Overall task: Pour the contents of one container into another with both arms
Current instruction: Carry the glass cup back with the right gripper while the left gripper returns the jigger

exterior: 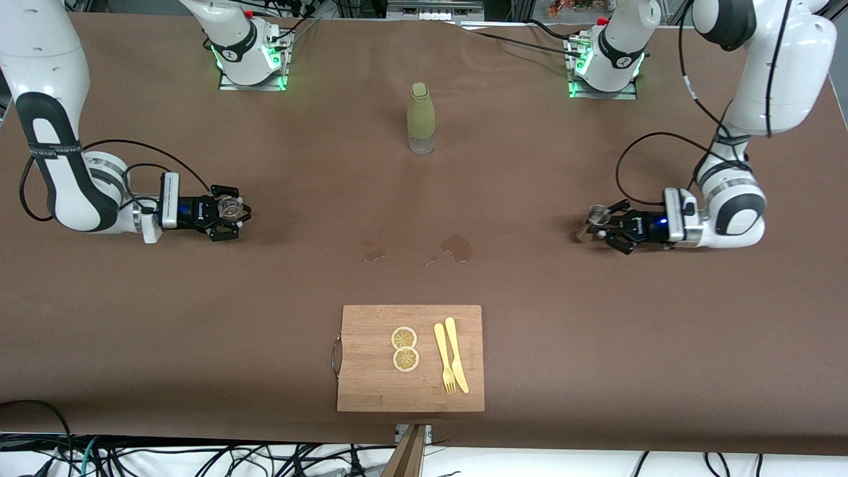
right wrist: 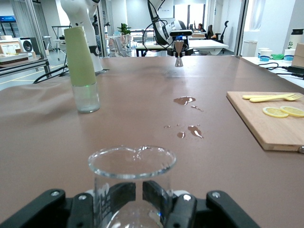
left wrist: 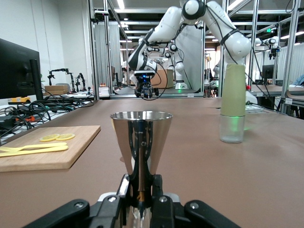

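The jigger's lower end is still above the brown tablecloth. My left gripper should first move the jigger about 12 cm across, away from the middle of the table, and lower it about 7 cm, then let go.
My right gripper (exterior: 232, 213) is low over the table at the right arm's end, shut on the tiny clear glass tumbler (exterior: 230, 207). In the right wrist view the upright tumbler (right wrist: 130, 164) fills the space at my right gripper (right wrist: 138, 194), with its round rim on top. At the left arm's end, my left gripper (exterior: 598, 224) is also low and shut on the silvery metal jigger (exterior: 599, 215). The left wrist view shows the jigger (left wrist: 141, 135) upright, my left gripper (left wrist: 141, 187) pinching its narrow waist. The two grippers face each other across the table.
A tall olive-green bottle (exterior: 420, 118) stands between the two arm bases. Wet spills (exterior: 456, 247) mark the brown tablecloth (exterior: 596, 331) at mid-table. A wooden cutting board (exterior: 371, 371) with lemon slices (exterior: 405, 348), a yellow knife and a fork (exterior: 450, 361) lies near the front edge.
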Available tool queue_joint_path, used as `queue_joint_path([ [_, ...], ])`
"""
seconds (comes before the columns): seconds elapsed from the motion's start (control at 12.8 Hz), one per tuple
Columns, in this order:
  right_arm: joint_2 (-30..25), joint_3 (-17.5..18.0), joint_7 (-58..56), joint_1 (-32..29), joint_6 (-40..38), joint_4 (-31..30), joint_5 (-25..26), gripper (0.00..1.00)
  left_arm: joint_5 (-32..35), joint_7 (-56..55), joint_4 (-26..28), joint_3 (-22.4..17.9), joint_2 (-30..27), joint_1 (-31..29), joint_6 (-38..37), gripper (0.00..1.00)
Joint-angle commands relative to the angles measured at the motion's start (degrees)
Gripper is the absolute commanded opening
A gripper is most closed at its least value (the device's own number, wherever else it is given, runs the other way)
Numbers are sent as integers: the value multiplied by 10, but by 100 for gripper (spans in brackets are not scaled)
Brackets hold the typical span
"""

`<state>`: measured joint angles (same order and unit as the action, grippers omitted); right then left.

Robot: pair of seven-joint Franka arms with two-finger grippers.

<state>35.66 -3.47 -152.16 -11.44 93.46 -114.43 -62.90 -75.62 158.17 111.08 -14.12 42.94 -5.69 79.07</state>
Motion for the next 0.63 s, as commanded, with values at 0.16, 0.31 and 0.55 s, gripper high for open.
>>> queue_joint_path([
  [0.16, 83, -7, -71, -26, -17, 38, -10, 10, 50, 126, -9, -9, 30, -72, -72, 0],
  [0.31, 101, -7, -86, -25, -13, 51, -11, 10, 52, 149, -36, -36, 62, -74, -101, 0],
  [0.55, 141, -8, -106, -25, -11, 84, -11, 12, 53, 172, -68, -67, 101, -79, -127, 0],
])
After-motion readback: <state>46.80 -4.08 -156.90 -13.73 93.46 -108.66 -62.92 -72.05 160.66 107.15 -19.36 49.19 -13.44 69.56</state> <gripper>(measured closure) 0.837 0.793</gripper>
